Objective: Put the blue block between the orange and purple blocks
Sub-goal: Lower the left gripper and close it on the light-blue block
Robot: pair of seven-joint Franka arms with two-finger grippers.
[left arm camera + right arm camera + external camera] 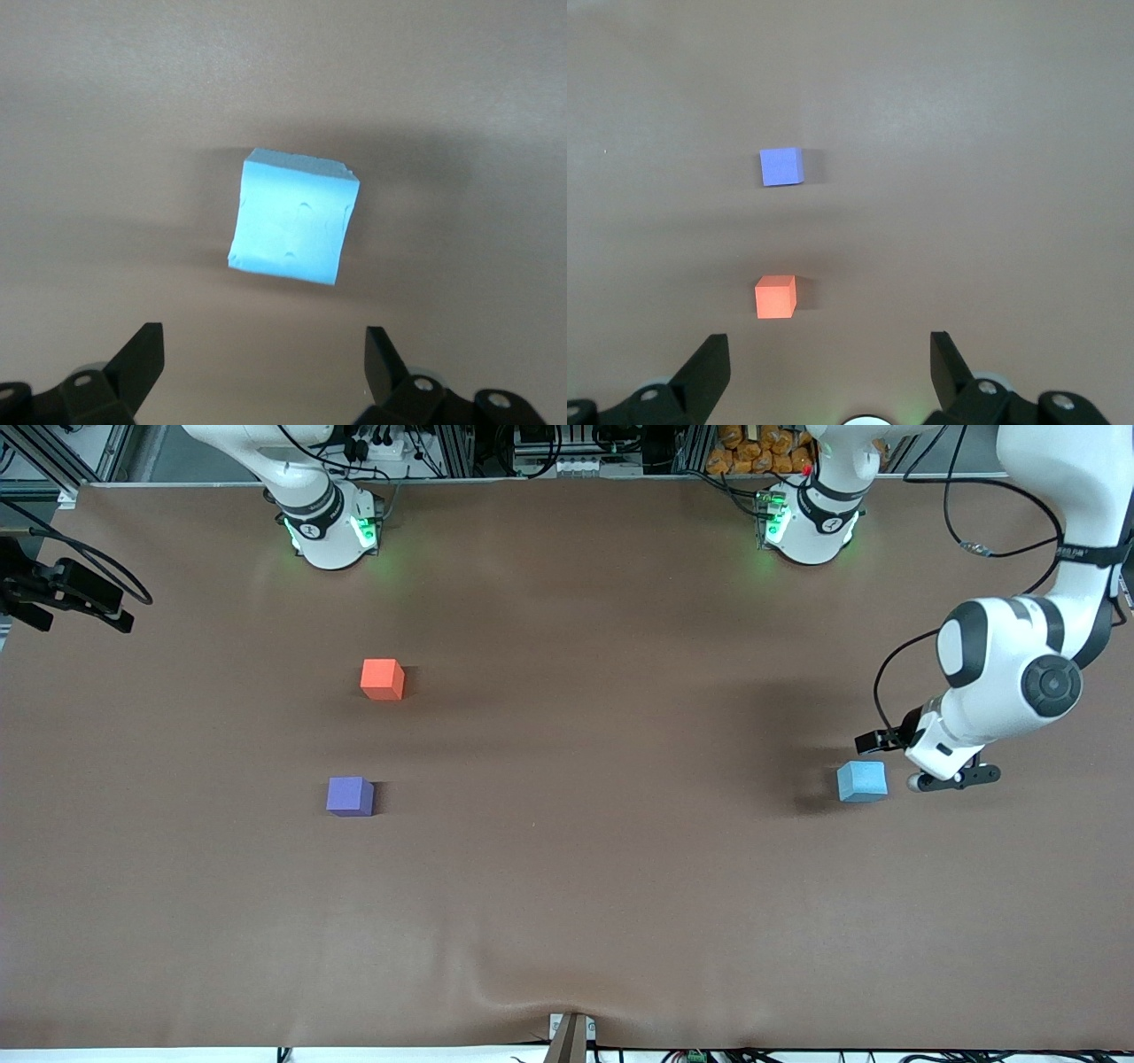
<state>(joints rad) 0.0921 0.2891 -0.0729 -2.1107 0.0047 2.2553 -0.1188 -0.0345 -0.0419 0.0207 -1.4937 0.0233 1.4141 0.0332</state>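
Observation:
The blue block [862, 781] needs to go between the purple block and the orange block [383, 678], so my left gripper needs to grab it by its opposite sides next.
The blue block [862, 781] sits on the brown table toward the left arm's end. My left gripper [952, 778] hangs low beside it, open and empty. In the left wrist view the blue block [294, 217] lies ahead of the open left gripper [266, 341], not between its fingers. The orange block [383, 678] and the purple block [350, 795] stand apart toward the right arm's end, the purple one nearer the front camera. My right gripper [828, 345] is open and empty, high over the table, and waits; its view shows the orange block [775, 297] and purple block [781, 166].
The two robot bases [330, 527] [808, 522] stand along the table's back edge. My black right gripper [62, 593] juts in at the right arm's end. A small clamp [571, 1036] sits at the front edge.

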